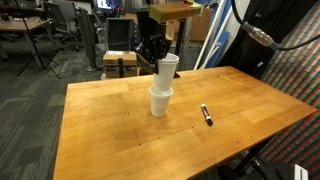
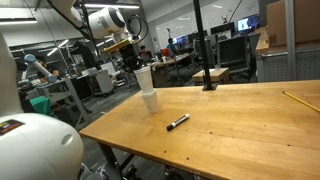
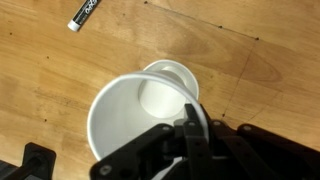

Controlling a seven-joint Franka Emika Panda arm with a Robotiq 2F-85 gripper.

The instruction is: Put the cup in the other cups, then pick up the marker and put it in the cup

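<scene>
The tilted bottom of the single white cup is at the opening of the stack, so the single white cup would drop in. My gripper needs to open.
My gripper (image 1: 155, 55) is shut on the rim of the single white cup (image 1: 167, 70) and holds it tilted just above the stack of other cups (image 1: 160, 102), which stands upright on the wooden table (image 1: 110, 120). In the other exterior view the held cup (image 2: 144, 79) sits over the stack, its base at or in the stack's mouth. In the wrist view the held cup (image 3: 135, 115) fills the middle, with the stack's rim (image 3: 178, 72) behind it and my gripper (image 3: 192, 130) pinching the held cup's wall. The black marker (image 1: 207, 115) lies flat on the table, apart from the cups; it also shows in the other exterior view (image 2: 177, 122) and the wrist view (image 3: 85, 13).
A yellow pencil-like stick (image 2: 295, 99) lies near a far table edge. A black stand (image 2: 209, 84) rises at the table's back. Office chairs and desks (image 1: 40, 40) surround the table.
</scene>
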